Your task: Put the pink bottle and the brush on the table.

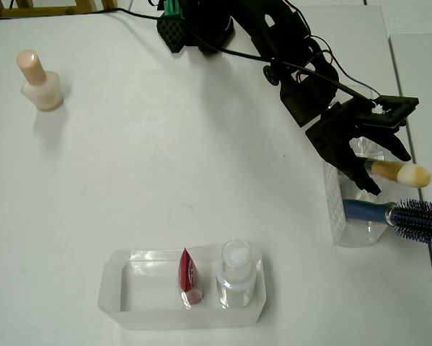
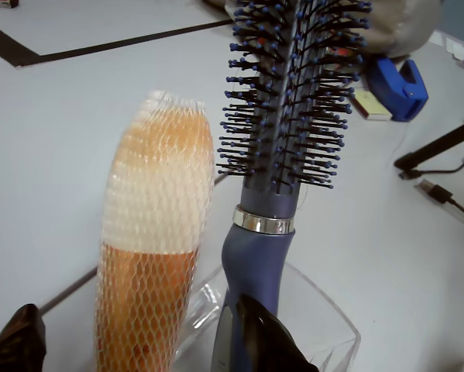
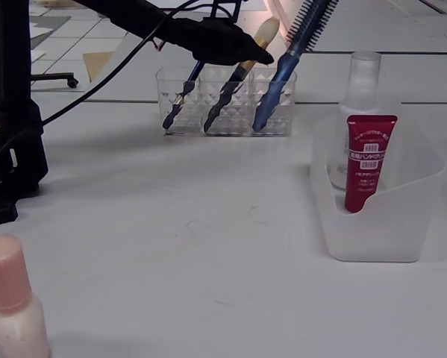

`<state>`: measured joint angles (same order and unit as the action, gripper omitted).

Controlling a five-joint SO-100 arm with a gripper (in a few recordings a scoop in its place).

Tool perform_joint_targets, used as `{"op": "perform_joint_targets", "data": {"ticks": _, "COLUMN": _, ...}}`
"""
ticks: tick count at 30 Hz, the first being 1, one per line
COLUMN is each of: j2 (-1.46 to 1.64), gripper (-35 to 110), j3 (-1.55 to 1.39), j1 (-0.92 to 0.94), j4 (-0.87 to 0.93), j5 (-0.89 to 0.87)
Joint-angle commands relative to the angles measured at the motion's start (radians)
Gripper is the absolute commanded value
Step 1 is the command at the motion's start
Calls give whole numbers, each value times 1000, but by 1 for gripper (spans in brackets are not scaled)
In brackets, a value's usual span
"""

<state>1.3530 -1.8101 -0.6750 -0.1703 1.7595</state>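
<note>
The clear holder closes in around the brush's dark lower end, so my gripper will next grab the brush (image 1: 407, 174) by its wooden part below the bristles.
The pink bottle (image 1: 39, 81) (image 3: 10, 306) stands upright on the white table (image 1: 165, 158), far from the arm. The brush (image 1: 407, 174) (image 3: 238, 78) leans in the middle cell of a clear holder (image 1: 343, 216) (image 3: 227, 112), dark handle down. In the wrist view its cream bristle tip (image 2: 158, 232) is wrapped in a net. My black gripper (image 1: 390, 173) (image 2: 142, 345) (image 3: 245, 51) is open and straddles the brush just below the bristles. One of its fingers (image 2: 266, 341) shows on each side of the brush with a gap left.
A blue-handled hairbrush (image 1: 417, 220) (image 2: 282, 116) (image 3: 283, 74) leans in the holder right beside the brush, and a thin dark stick (image 3: 182, 93) stands in the holder's other end cell. A clear tray (image 1: 115, 288) (image 3: 380, 231) holds a red tube (image 1: 189, 277) and a clear bottle (image 1: 236, 277).
</note>
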Motion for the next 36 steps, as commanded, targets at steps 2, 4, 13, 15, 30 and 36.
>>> {"op": "perform_joint_targets", "data": {"ticks": 2, "j2": 17, "gripper": 34, "j3": 38, "j1": -20, "j4": -25, "j5": 12}}
{"op": "perform_joint_targets", "data": {"ticks": 4, "j2": 15, "gripper": 32, "j3": 38, "j1": -20, "j4": -20, "j5": 12}}
{"op": "perform_joint_targets", "data": {"ticks": 13, "j2": 12, "gripper": 26, "j3": 35, "j1": -32, "j4": 0, "j5": 8}}
{"op": "perform_joint_targets", "data": {"ticks": 15, "j2": 12, "gripper": 24, "j3": 35, "j1": -34, "j4": 8, "j5": 8}}
{"op": "perform_joint_targets", "data": {"ticks": 30, "j2": -5, "gripper": 16, "j3": 87, "j1": -34, "j4": 18, "j5": 8}}
{"op": "perform_joint_targets", "data": {"ticks": 36, "j2": -6, "gripper": 14, "j3": 92, "j1": -34, "j4": 18, "j5": 11}}
